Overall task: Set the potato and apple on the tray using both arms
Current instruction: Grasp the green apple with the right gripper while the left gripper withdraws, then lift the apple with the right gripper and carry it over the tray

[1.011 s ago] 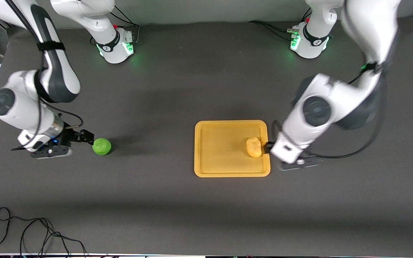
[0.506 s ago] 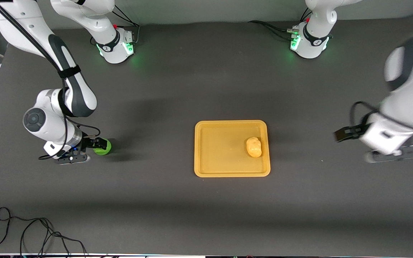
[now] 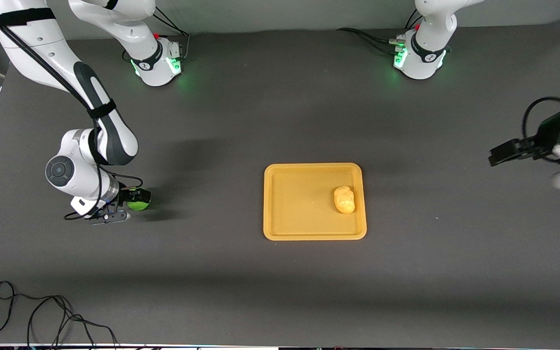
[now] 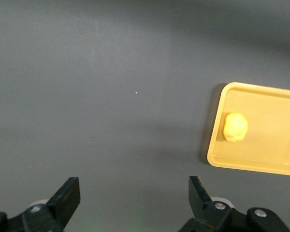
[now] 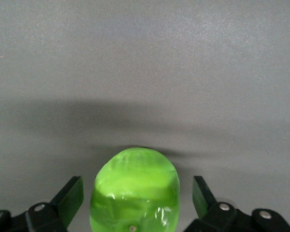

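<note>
The robot's right gripper should close on the green apple now, because its fingers are low on either side of the apple. Closing now would hold it.
The yellow-tan potato lies on the orange-yellow tray, at the tray's end toward the left arm; both also show in the left wrist view, the potato on the tray. The green apple sits on the table toward the right arm's end. My right gripper is low around the apple, its fingers open on either side with gaps showing. My left gripper is open and empty, up over bare table at the left arm's end.
A black cable lies looped on the table at the corner nearest the front camera, at the right arm's end. The two arm bases stand along the table's back edge.
My left gripper has let go of the potato on the tray and pulled away toward its end of the table. My right gripper has come down until its open fingers flank the apple.
</note>
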Available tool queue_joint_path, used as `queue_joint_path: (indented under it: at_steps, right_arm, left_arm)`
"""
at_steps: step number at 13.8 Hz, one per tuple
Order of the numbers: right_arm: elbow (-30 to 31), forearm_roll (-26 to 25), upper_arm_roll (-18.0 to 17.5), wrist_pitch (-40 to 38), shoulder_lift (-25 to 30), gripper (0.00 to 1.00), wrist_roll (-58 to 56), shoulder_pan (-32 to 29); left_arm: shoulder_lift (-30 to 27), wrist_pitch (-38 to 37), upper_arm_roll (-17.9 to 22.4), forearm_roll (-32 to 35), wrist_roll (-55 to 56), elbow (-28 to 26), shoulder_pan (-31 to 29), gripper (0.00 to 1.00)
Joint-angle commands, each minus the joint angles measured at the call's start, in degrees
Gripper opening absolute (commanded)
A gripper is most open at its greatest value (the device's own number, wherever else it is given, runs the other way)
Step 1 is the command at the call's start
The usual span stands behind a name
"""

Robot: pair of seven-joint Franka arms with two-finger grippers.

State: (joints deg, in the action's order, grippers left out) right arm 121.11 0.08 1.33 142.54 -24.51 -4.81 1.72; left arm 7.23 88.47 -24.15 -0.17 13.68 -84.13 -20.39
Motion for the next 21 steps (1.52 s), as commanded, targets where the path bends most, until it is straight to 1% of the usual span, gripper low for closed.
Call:
queue_joint_path:
  at_steps: [1,3,4,5,6,8,10,11,13,15,16,17,19,20,21]
  right_arm:
    - [0.09,0.18,0.17,0.37,-0.54,0.93,-1.52,-0.05]
    - [0.09,0.18,0.17,0.10,-0.36,0.60,-1.52,-0.05]
    - [0.09,0.18,0.17,0.02,-0.19,0.49,-1.52,-0.05]
    - [0.09,0.18,0.17,-0.42,0.16,0.45,-1.52,-0.05]
    - [-0.26,0.18,0.25,-2.25,1.47,0.44,-1.52,-0.05]
    - [-1.22,0.18,0.25,-6.73,6.20,0.44,-1.43,0.13]
    - [-3.93,0.18,0.52,-12.78,10.52,0.45,-1.43,0.04]
    - [-6.21,0.27,0.69,-16.65,12.10,0.45,-1.17,0.04]
    - [-14.28,0.18,0.61,-27.26,14.05,0.45,-0.81,0.13]
    - [-26.21,0.18,0.43,-40.18,13.18,0.45,-0.73,0.21]
    - [-30.54,0.18,0.08,-43.55,12.48,0.45,-0.55,0.65]
    - [-33.10,0.27,-0.53,-44.80,12.21,0.45,1.10,1.09]
    - [-36.45,0.18,-1.15,-44.72,11.16,0.45,7.50,5.99]
    - [-38.38,0.27,-1.24,-44.81,9.76,0.45,11.89,8.89]
    - [-40.58,0.09,-1.15,-44.72,8.09,0.45,16.63,12.57]
  left_arm:
    - [-5.99,1.17,-0.28,-1.94,-1.11,-5.68,-1.85,1.00]
    - [-9.85,5.37,-0.19,-2.20,-1.11,-11.64,-2.11,1.00]
    - [-11.96,7.57,-0.10,-2.29,-1.11,-14.89,-2.11,1.00]
    - [-13.54,8.81,-0.02,-2.29,-1.37,-16.92,-2.19,1.00]
    - [-13.65,8.74,0.77,-2.29,-2.94,-17.21,-2.11,1.00]
    - [-13.74,8.12,2.09,-2.29,-8.12,-16.86,-2.02,1.00]
    - [-13.65,8.03,2.01,-1.67,-8.58,-15.89,-1.58,1.00]
    - [-13.56,7.86,2.01,-1.67,-8.50,-15.89,-1.49,1.00]
    - [-13.30,7.86,2.01,-1.76,-8.67,-15.89,-1.84,1.00]
    - [-13.21,7.77,2.18,-1.85,-8.67,-15.89,-2.02,1.00]
    - [-13.03,7.86,2.36,-2.20,-8.67,-15.89,-2.11,1.00]
    - [-12.95,7.94,2.36,-2.37,-8.76,-15.80,-2.11,1.00]
    - [-13.03,7.77,2.97,-2.03,-8.76,-15.63,-0.62,1.00]
    - [-13.03,7.77,6.45,-1.94,-8.76,-15.54,2.52,1.00]
    - [-12.77,7.94,11.10,-1.67,-8.76,-15.54,7.60,1.00]
